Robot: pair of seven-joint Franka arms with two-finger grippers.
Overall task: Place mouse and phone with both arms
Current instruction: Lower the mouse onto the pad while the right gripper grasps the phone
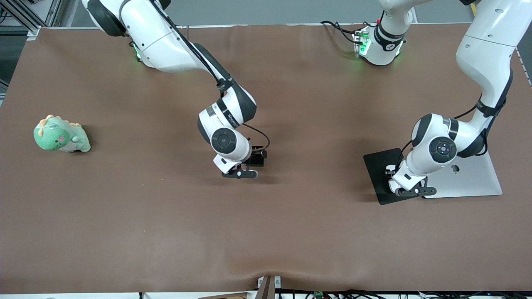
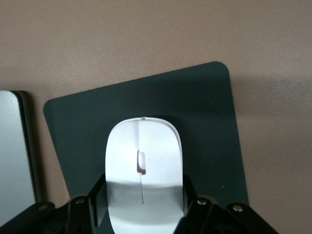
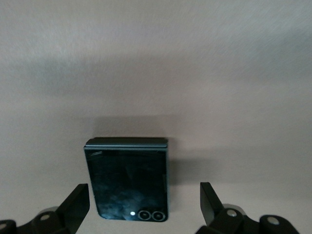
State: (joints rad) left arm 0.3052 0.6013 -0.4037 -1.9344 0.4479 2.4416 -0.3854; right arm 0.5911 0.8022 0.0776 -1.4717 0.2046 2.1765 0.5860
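My left gripper holds the white mouse low over the black mouse pad and should open now, as the mouse would rest in place.
The white mouse [image 2: 144,146] sits over the black mouse pad [image 2: 204,107], beside a silver laptop. My left gripper [image 2: 144,187] is shut on the mouse, one finger against each side. In the front view the left gripper [image 1: 415,191] is low over the pad [image 1: 376,170] and hides the mouse. The black phone [image 3: 127,178] lies flat on the brown table, camera rings toward the wrist. My right gripper [image 3: 144,191] is open, a finger on each side of the phone with gaps. In the front view the right gripper [image 1: 240,173] is near the table's middle and hides the phone.
A closed silver laptop [image 1: 469,176] lies beside the mouse pad toward the left arm's end; its edge shows in the left wrist view [image 2: 14,156]. A green dinosaur plush [image 1: 61,135] sits toward the right arm's end.
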